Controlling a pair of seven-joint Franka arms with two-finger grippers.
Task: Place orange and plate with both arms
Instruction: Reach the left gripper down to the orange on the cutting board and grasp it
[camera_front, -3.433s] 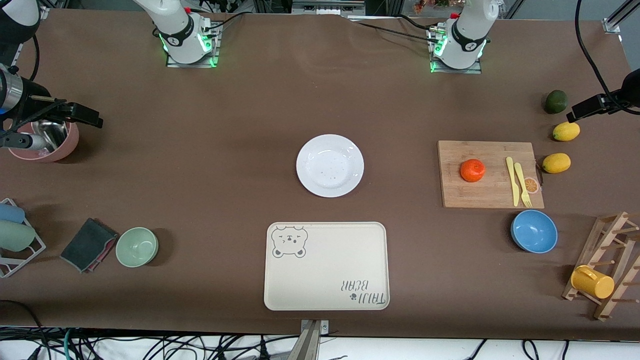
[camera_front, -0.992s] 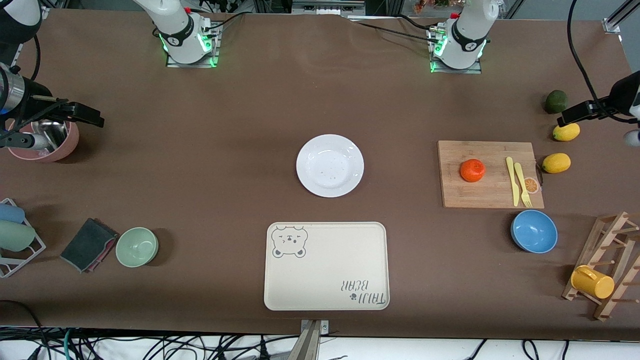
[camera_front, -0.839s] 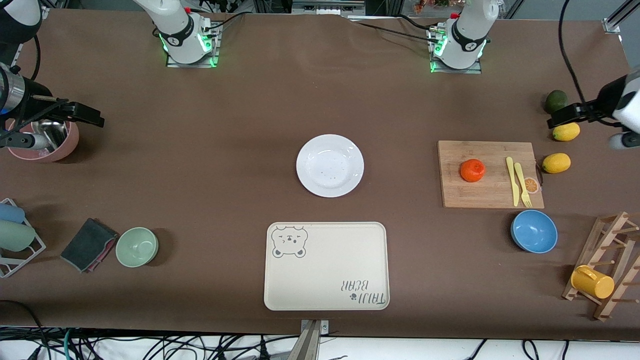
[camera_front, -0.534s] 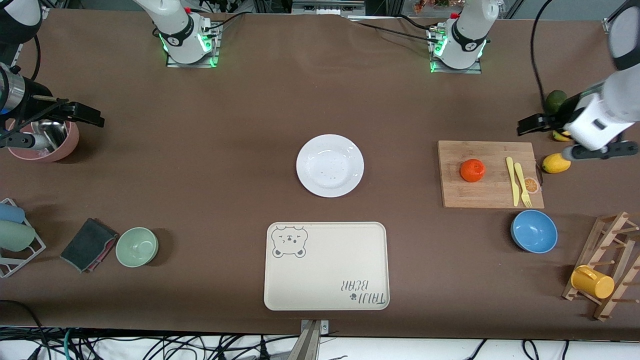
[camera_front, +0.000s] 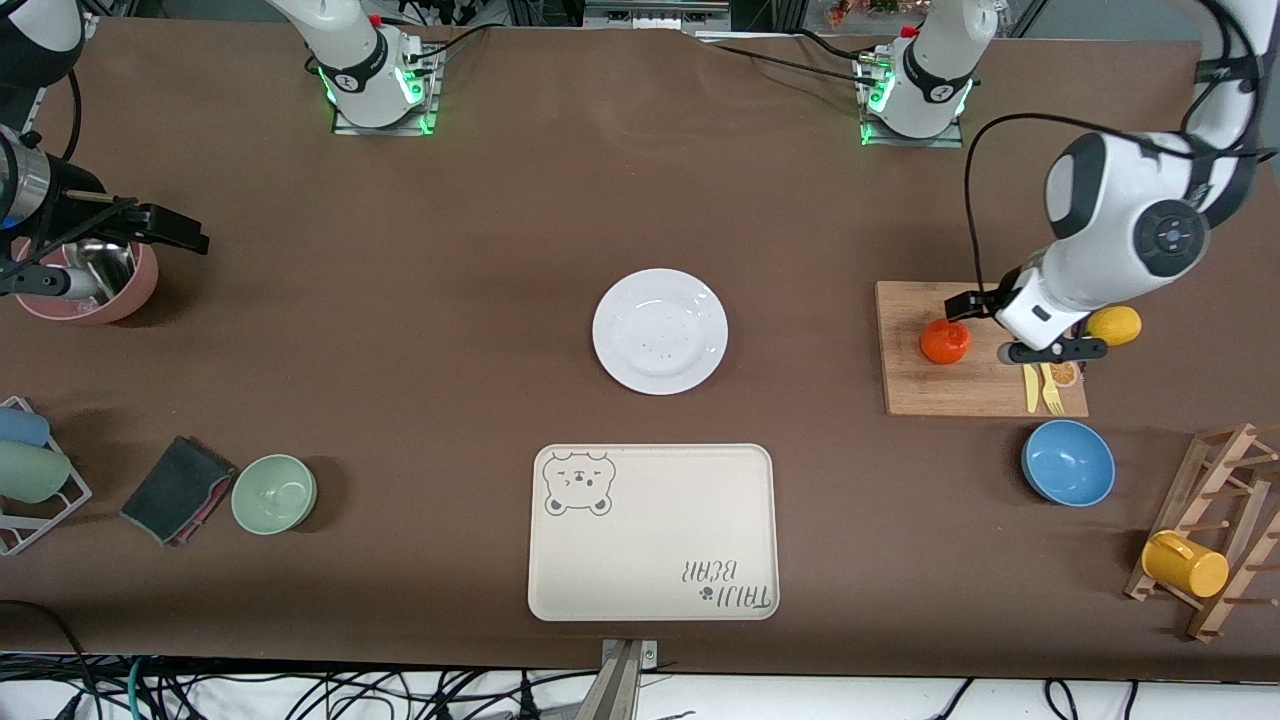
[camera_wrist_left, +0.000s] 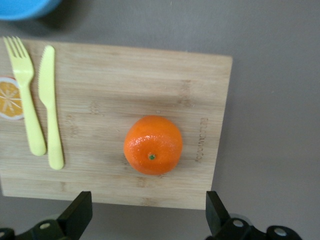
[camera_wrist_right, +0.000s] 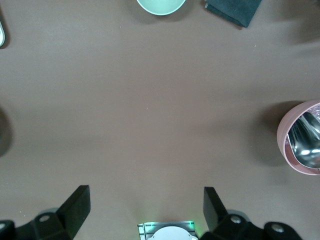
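Note:
The orange should go on the white plate (camera_front: 660, 331), so my left gripper will next grab it by its round middle (camera_front: 944, 342).
The orange (camera_front: 945, 341) sits on a wooden cutting board (camera_front: 930, 390) toward the left arm's end of the table. The white plate (camera_front: 660, 331) lies at the table's middle. My left gripper (camera_front: 975, 304) hangs over the board, just beside the orange. In the left wrist view the orange (camera_wrist_left: 152, 145) lies on the board (camera_wrist_left: 100, 90) ahead of the left gripper (camera_wrist_left: 147, 220), whose fingers (camera_wrist_left: 75, 216) stand wide apart and empty. My right gripper (camera_front: 170, 230) waits over bare table beside a pink bowl (camera_front: 90, 285) at the right arm's end. It shows open and empty in the right wrist view (camera_wrist_right: 145, 210).
A cream bear-print tray (camera_front: 652, 530) lies nearer the camera than the plate. A blue bowl (camera_front: 1068, 462), a lemon (camera_front: 1115, 325) and a wooden rack with a yellow mug (camera_front: 1185, 563) surround the board, and a yellow fork and knife (camera_wrist_left: 35, 100) lie on it. A green bowl (camera_front: 274, 493) and dark cloth (camera_front: 178, 490) lie toward the right arm's end.
My left arm has swung in from the table's end and its gripper now hangs over the cutting board by the orange. The right arm, plate and orange have not moved.

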